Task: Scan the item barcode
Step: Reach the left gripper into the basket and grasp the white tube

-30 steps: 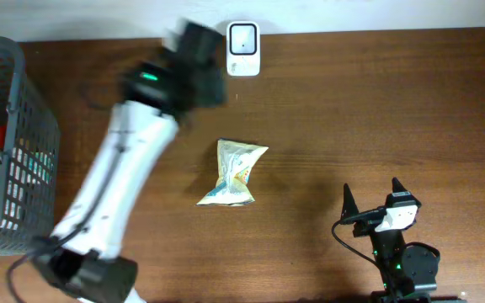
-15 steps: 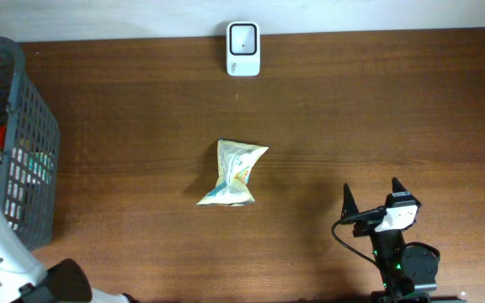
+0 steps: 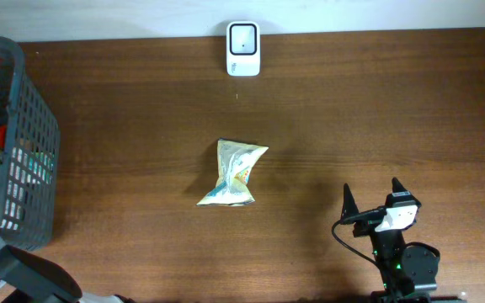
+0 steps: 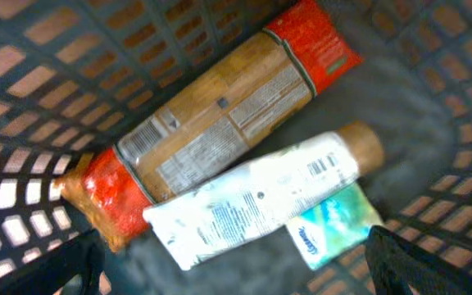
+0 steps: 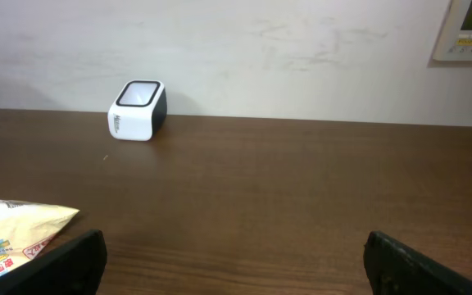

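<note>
The white tube needs to be grabbed next by its text-printed flat end [image 4: 224,221] with my left gripper. That keeps the white tube's barcode [image 4: 323,165] free to face the scanner.
My left gripper [image 4: 234,247] is open and hangs inside the grey basket [image 4: 72,74], nothing between its fingers. Below it lie a long red-and-brown packet [image 4: 220,123], a white tube [image 4: 260,197] with a barcode near its cap, and a teal tissue pack [image 4: 334,225]. A crumpled yellow snack bag [image 3: 234,172] lies mid-table and also shows in the right wrist view, the snack bag [image 5: 15,229] at lower left. The white scanner [image 3: 243,38] stands at the back edge. My right gripper [image 3: 370,188] rests open at the front right, well apart from the bag.
The basket [image 3: 32,143] fills the table's left edge, with my left arm [image 3: 28,278] reaching up into it from the front left corner. In the right wrist view the scanner [image 5: 137,111] stands against a white wall.
My left arm swung from the back of the table near the scanner over to the left and down into the basket. Snack bag, scanner and right arm have not moved.
</note>
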